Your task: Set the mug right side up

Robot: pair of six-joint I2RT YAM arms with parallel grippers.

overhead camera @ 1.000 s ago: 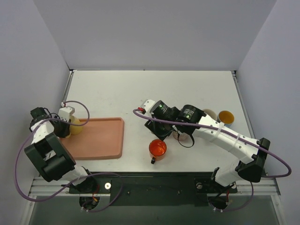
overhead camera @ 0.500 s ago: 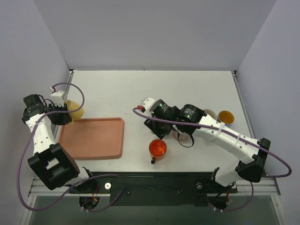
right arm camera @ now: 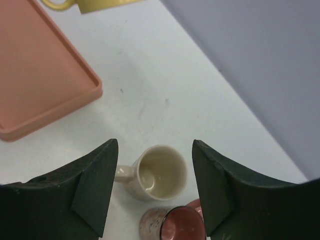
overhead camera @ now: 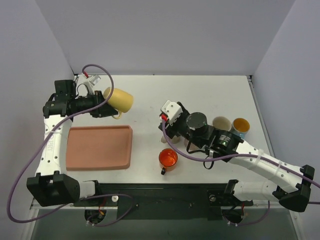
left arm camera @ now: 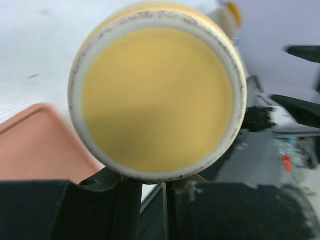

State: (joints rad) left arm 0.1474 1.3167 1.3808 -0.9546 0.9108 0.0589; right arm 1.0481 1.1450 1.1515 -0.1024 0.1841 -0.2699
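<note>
The right gripper will next hold the yellow mug's open rim [overhead camera: 129, 103] [right arm camera: 111, 6] across from the left gripper. The mug's base then stays free, so the mug can be set upright.
The yellow mug [overhead camera: 119, 99] hangs in the air on its side beyond the tray's far right corner. My left gripper [overhead camera: 105, 108] is shut on it, seemingly at the handle. In the left wrist view the mug's base [left arm camera: 157, 95] fills the frame, with my left gripper [left arm camera: 162, 187] shut just below it. The mug also shows at the top of the right wrist view [right arm camera: 100, 4]. My right gripper [overhead camera: 168, 129] is open and empty mid-table. In its wrist view the right gripper [right arm camera: 155, 145] hovers over an upright cream mug [right arm camera: 157, 172].
A salmon tray [overhead camera: 100, 147] lies at the left. An orange mug [overhead camera: 168, 158] stands near the front edge. A cream mug [overhead camera: 221, 122] and a yellow-lined mug [overhead camera: 241, 124] stand at the right. A reddish speckled mug [right arm camera: 172, 222] sits beside the cream mug under my right gripper.
My left arm lifted the yellow mug off the tray's left end, carried it back and right, and tipped it sideways. My right arm swung right and its wrist rose.
</note>
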